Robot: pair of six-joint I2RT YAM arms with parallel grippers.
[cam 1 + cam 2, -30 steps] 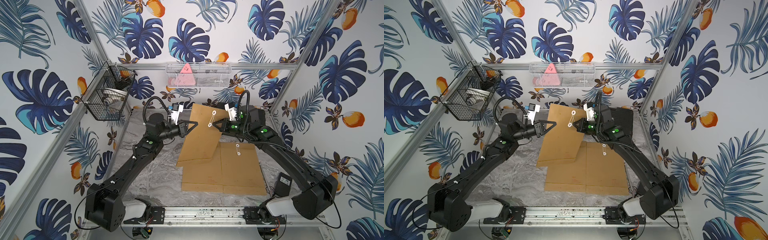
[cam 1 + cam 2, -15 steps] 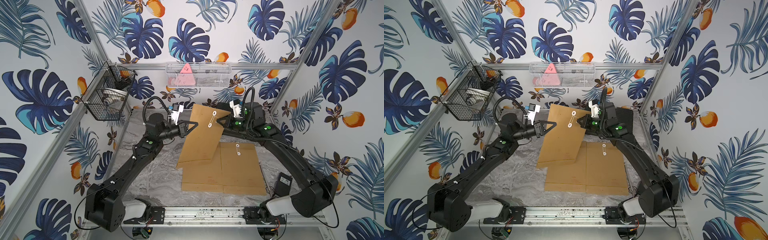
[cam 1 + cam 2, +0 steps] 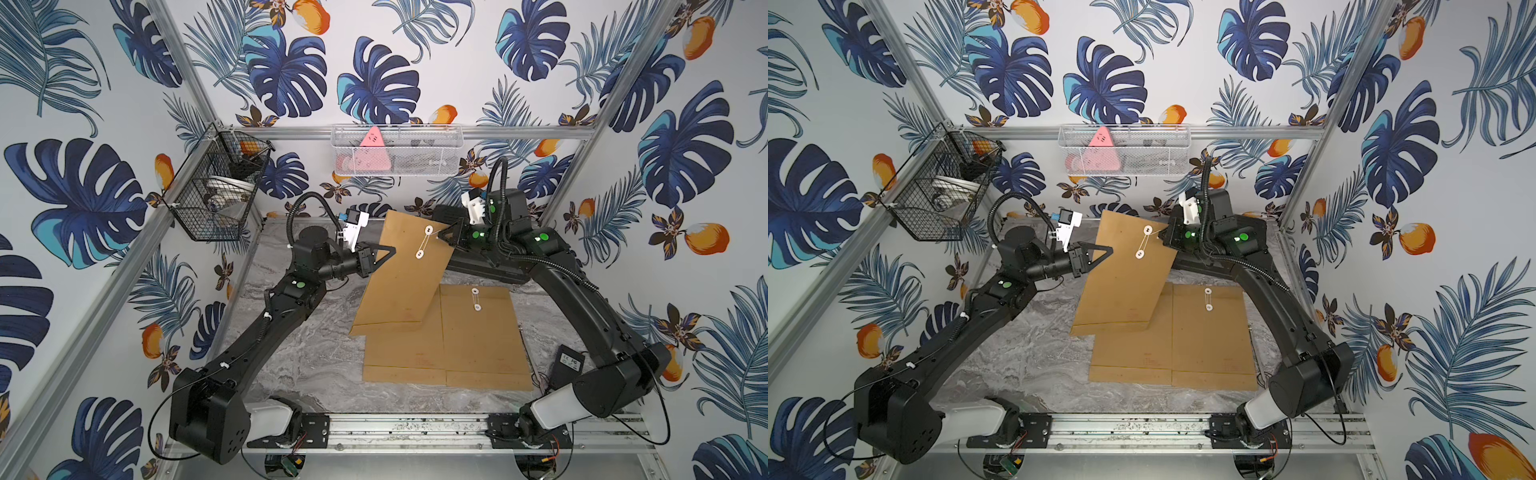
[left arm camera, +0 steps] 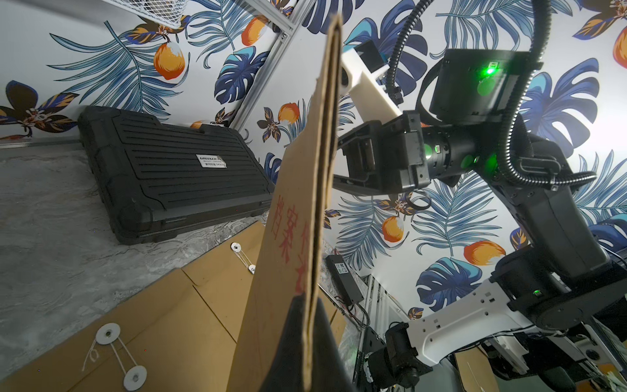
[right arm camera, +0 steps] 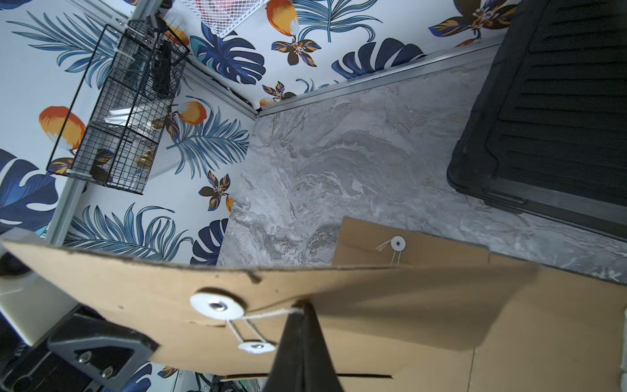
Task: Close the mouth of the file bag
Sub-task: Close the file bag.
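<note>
I should move the loose end of the string toward the lower disc (image 3: pixel 419 254) before my right gripper lets go of it, because it runs tight beside the upper disc. It would hang loose if I opened now.
A brown file bag (image 3: pixel 399 286) (image 3: pixel 1121 286) hangs tilted above the table, its mouth end up. My left gripper (image 3: pixel 392 249) (image 4: pixel 307 305) is shut on its left edge. On the flap sits an upper white disc (image 3: pixel 428 230) (image 5: pixel 217 306), and on the bag's body below it a lower white disc (image 3: pixel 419 254) (image 5: pixel 257 347), with a white string (image 5: pixel 268 314) looped between them. My right gripper (image 3: pixel 438 236) (image 5: pixel 300 310) is shut on the string's free end, just right of the upper disc, and the string runs taut to it.
Two more file bags (image 3: pixel 403 357) (image 3: pixel 482 332) lie flat under the held one. A black case (image 4: pixel 169 169) (image 5: pixel 559 101) lies at the back right. A black wire basket (image 3: pixel 216 187) and a white mesh basket (image 3: pixel 395 151) hang on the walls. A power adapter (image 3: pixel 567 363) lies at the right.
My right wrist has swung back and to the right, carrying the string's end up beside the upper disc. The left arm and the bag have stayed still.
</note>
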